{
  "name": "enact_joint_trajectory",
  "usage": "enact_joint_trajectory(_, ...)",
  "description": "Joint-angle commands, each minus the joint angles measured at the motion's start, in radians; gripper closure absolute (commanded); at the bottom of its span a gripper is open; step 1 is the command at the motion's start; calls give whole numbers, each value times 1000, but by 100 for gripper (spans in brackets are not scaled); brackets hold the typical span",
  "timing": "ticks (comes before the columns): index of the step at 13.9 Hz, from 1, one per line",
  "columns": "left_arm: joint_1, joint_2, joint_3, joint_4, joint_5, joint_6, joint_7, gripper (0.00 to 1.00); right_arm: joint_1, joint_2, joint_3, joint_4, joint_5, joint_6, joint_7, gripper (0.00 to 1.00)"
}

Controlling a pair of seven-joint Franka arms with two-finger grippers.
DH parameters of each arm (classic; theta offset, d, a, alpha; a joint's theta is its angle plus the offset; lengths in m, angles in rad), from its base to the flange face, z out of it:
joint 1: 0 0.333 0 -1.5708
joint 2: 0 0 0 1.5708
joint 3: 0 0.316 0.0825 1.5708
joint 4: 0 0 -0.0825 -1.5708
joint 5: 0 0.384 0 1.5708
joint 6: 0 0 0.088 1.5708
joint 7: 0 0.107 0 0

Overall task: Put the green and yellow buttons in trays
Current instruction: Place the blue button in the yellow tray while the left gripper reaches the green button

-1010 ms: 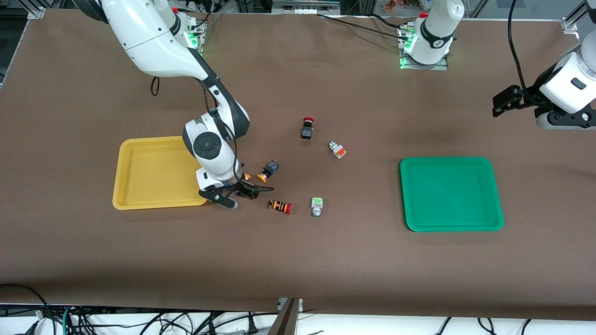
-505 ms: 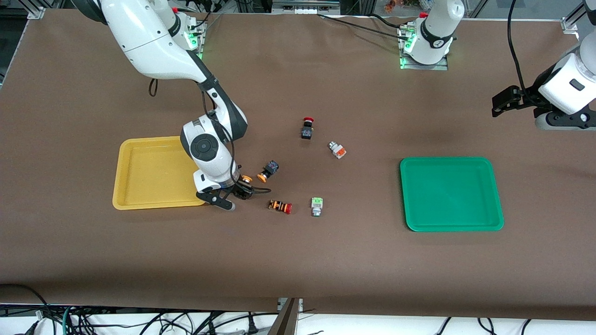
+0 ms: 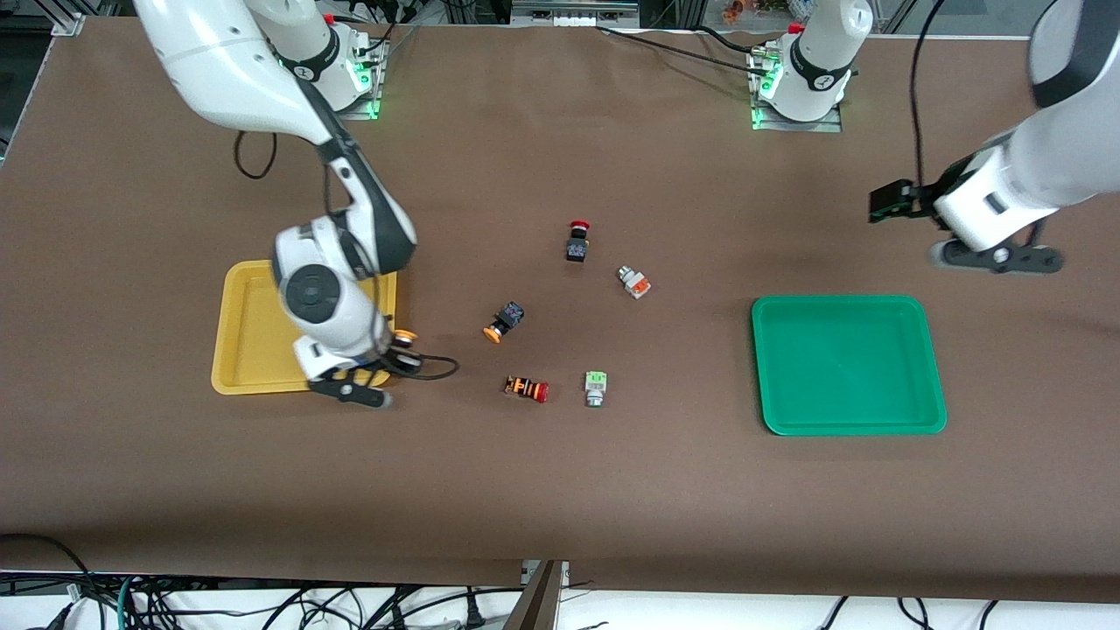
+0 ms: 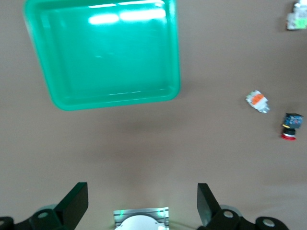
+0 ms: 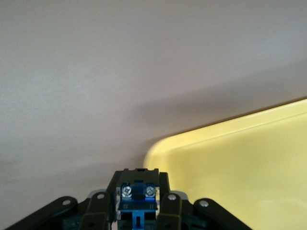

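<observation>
My left gripper will next take hold of the light-green button by its white body (image 3: 595, 388), and then it will put the light-green button in the green tray (image 3: 849, 363).
My right gripper (image 3: 388, 359) is shut on a black-bodied button with a yellow-orange cap (image 3: 403, 337) and holds it over the corner of the yellow tray (image 3: 254, 332). In the right wrist view the button's blue-backed body (image 5: 137, 194) sits between the fingers, with the tray's rim (image 5: 216, 132) just past it. A second yellow-capped button (image 3: 503, 322) lies on the table. A silver-white button with a light-green block (image 3: 595, 388) and one with an orange block (image 3: 633, 282) lie toward the green tray (image 3: 849, 363). My left gripper (image 3: 997, 259) is open and empty, high above the table by the green tray (image 4: 103, 52).
A black switch with a red cap (image 3: 577, 241) and an orange-striped switch with a red cap (image 3: 527, 388) lie among the buttons. The left wrist view shows the orange-block button (image 4: 257, 101), the red-capped switch (image 4: 290, 127) and the light-green button (image 4: 297, 19).
My right gripper has lifted the yellow-capped button off the table and carried it to the yellow tray's corner. My left arm has swung toward the table's middle.
</observation>
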Motion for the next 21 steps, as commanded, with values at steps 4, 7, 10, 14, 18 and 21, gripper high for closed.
enact_joint_trajectory(4,-115,283,-30,183,-18,170,-44,0,-141,-107,8,-131,22,-4,-252,100)
enact_joint_trajectory(7,-170,427,-30,287,-18,315,-132,0,-202,-138,8,-283,22,164,-342,100)
enact_joint_trajectory(10,-253,527,-28,300,-13,510,-204,0,-234,-170,6,-366,22,207,-391,100)
enact_joint_trajectory(14,-372,664,-17,300,40,797,-413,0,-300,-175,6,-460,22,324,-505,100)
enact_joint_trajectory(18,-467,741,22,298,72,942,-472,0,-325,-176,6,-466,23,327,-548,37)
enact_joint_trajectory(21,-598,808,143,318,91,986,-548,0,-323,-182,6,-457,23,323,-542,2)
